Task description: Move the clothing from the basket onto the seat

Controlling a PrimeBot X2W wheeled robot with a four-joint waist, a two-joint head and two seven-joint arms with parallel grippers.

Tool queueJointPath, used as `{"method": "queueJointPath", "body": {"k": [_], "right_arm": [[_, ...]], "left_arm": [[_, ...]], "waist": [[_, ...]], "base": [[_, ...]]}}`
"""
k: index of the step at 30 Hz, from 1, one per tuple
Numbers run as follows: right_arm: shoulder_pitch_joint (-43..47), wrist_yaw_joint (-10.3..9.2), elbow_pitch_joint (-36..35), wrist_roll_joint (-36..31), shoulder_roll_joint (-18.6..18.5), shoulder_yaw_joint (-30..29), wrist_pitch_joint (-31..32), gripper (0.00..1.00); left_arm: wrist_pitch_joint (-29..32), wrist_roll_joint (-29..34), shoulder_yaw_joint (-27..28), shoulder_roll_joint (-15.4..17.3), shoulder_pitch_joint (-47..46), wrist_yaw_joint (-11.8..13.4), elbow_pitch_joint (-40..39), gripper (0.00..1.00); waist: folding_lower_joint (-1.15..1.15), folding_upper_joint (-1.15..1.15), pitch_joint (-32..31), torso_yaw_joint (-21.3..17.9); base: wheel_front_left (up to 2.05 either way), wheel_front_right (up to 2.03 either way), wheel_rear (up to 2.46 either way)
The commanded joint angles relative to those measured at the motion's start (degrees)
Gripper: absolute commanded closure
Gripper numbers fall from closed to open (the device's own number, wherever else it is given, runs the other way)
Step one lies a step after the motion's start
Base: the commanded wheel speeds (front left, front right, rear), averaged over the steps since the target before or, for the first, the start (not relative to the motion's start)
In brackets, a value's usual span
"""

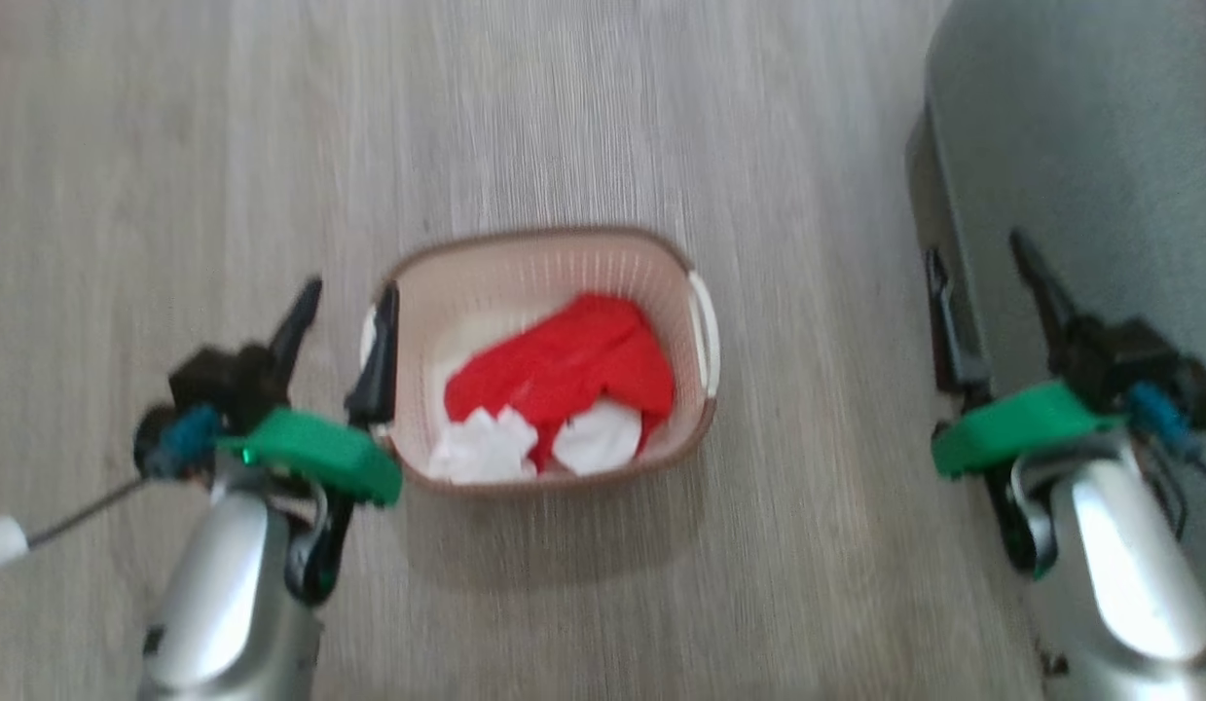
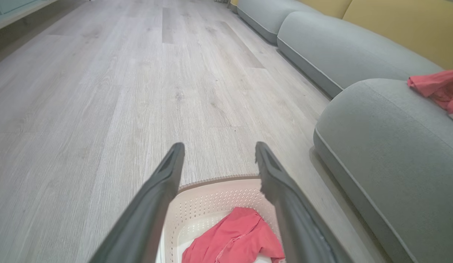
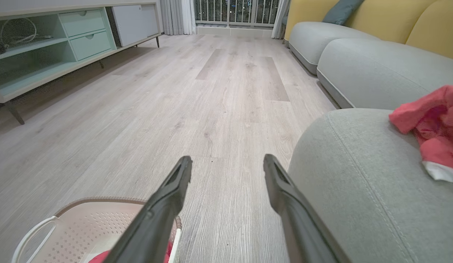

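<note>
My left gripper grabs the clothing by that fold (image 1: pixel 593 349) next, the raised one beside the seam, while the rest lies slack in the basket (image 1: pixel 534 243).
The cream basket (image 1: pixel 534 243) stands on the wood floor and holds red clothing (image 1: pixel 573 365) with white parts. My left gripper (image 1: pixel 347 307) hovers open at the basket's left edge, one finger over the left handle; along its fingers the left gripper (image 2: pixel 219 146) looks over the basket (image 2: pixel 211 204) and the clothing (image 2: pixel 237 237). My right gripper (image 1: pixel 977 251) is open and empty, level with the edge of the grey seat (image 1: pixel 1099 127). In the right wrist view the right gripper (image 3: pixel 228 159) hangs over floor between the basket (image 3: pixel 83 226) and the seat (image 3: pixel 358 175). Another red garment (image 3: pixel 431 124) lies on the seat.
More grey sofa cushions (image 3: pixel 365 69) with yellow backs run along the right side. A pale green cabinet (image 3: pixel 47 47) on legs lines the far left wall. Open wood floor (image 3: pixel 226 91) stretches ahead of the basket.
</note>
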Motion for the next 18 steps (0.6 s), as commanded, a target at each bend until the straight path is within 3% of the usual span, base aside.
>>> {"method": "queueJointPath", "body": {"k": [1,8,12,14,15,18], "right_arm": [[-2.1,-0.02,-2.1,0.0,0.5,1.1,-0.4,0.00],[-11.1,-0.02,-5.6,-0.1,1.0,1.5,-0.4,0.00],[-15.5,-0.02,-6.2,-0.5,0.8,2.4,-0.4,0.00],[-17.6,-0.02,-6.7,-0.4,0.7,2.8,-0.4,0.00],[-19.3,-0.02,-7.1,-0.1,0.6,2.9,-0.4,0.00],[-20.9,-0.02,-7.5,-0.2,0.8,3.4,-0.4,0.00]], "left_arm": [[-0.3,0.6,1.3,1.6,-2.5,-0.1,-1.7,0.00],[-0.3,1.9,-1.1,3.7,-12.8,-0.1,-2.0,0.00],[0.8,3.8,-5.2,4.0,-19.1,-0.1,-0.5,0.00],[3.5,5.0,-8.0,4.2,-22.4,-0.1,0.1,0.00],[8.5,6.1,-10.9,4.4,-25.5,-0.1,1.5,0.00],[15.2,8.1,-15.1,5.0,-30.5,-0.1,3.8,0.00]], "waist": [[-0.01,0.00,8.2,-0.3],[-0.01,0.00,23.4,-1.3],[-0.01,0.00,29.3,-2.0],[-0.01,0.00,31.6,-2.6],[-0.01,0.00,33.5,-3.2],[-0.01,0.00,35.4,-4.5]], "base": [[0.00,0.00,0.00],[0.00,0.00,0.00],[0.00,0.00,0.00],[0.00,0.00,0.00],[0.00,0.00,0.00],[0.00,0.00,0.00]]}}
